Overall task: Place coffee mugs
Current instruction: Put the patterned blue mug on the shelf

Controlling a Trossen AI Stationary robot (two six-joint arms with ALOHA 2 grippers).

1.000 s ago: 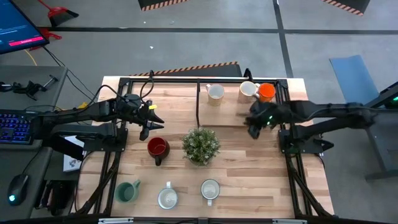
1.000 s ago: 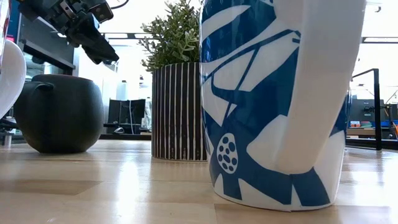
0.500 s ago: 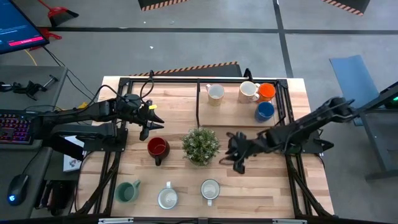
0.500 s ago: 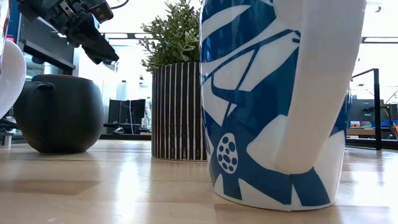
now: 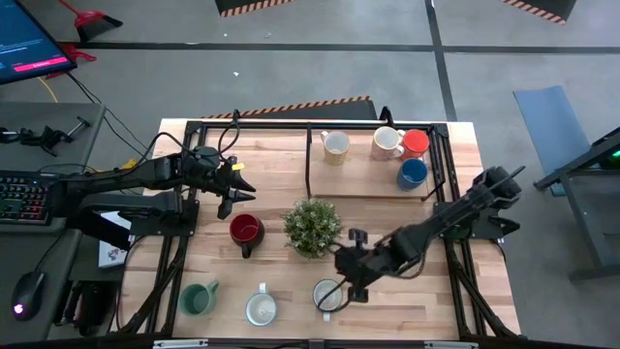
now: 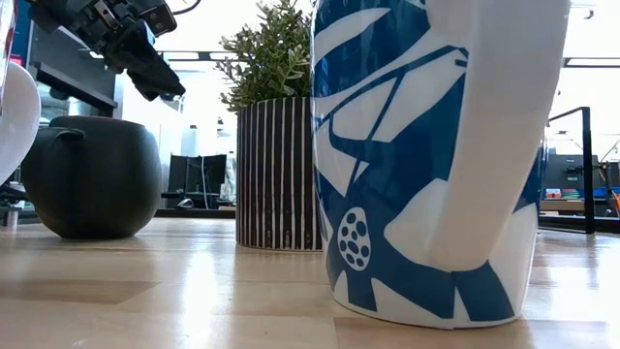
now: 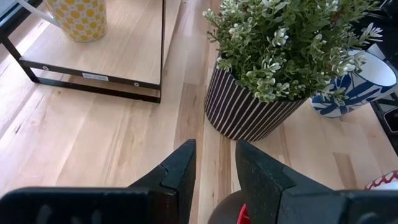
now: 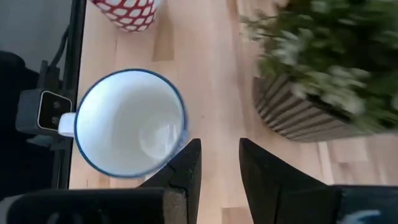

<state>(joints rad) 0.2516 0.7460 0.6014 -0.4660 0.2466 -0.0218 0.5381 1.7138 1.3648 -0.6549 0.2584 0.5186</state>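
Note:
Next, my right gripper grabs the white mug by its rim opposite the handle, to place it among the others on the shelf.
My right gripper hangs open just above the table near its front edge. One finger stands by the rim of a white mug with a blue pattern, which stands upright. My left gripper waits open above a red mug left of the potted plant. A green mug and a white mug stand at the near edge. Cream, white, orange and blue mugs stand on the far shelf.
The striped pot with the spiky plant stands close beside my right gripper, toward the far side. A black-framed raised shelf fills the far right of the wooden table. Bare wood lies at the near right.
My right gripper has swung from the far right shelf toward the near edge and the left, past the plant, sinking a little and rolling, and now hangs by the white and blue mug. The blue mug on the shelf has come into view behind it.

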